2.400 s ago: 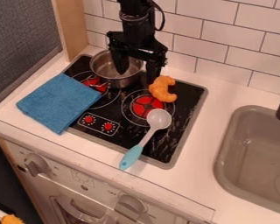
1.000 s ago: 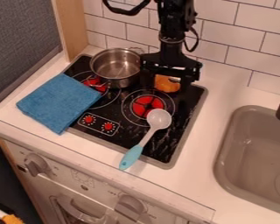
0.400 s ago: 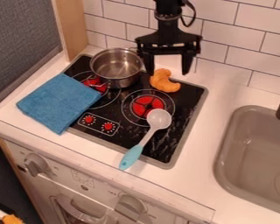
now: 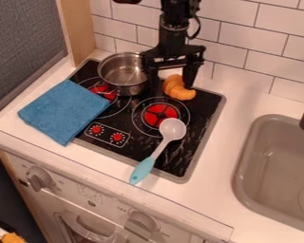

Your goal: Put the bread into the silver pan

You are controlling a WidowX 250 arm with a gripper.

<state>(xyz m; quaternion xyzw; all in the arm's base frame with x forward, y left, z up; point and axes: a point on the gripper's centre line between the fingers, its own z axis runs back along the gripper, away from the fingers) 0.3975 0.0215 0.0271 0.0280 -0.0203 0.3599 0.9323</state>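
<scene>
My gripper grabs the upper end of the bread next, to put it into the silver pan.
My gripper hangs open over the back right part of the stove, one finger on each side of the bread. The bread, an orange croissant shape, lies on the black stovetop just right of the pan, with its upper end partly behind the gripper. The silver pan stands upright on the back left burner, and its visible inside holds nothing. Its right rim is close to the gripper's left finger.
A spoon with a blue handle lies across the stove's front right. The folded blue cloth covers the stove's left edge. A tiled wall rises behind, and a grey sink is at the right.
The gripper was over the pan at first, then moved right to the bread and rose. Since the last earlier frame it has come lower and slightly left. The bread has shifted a little.
</scene>
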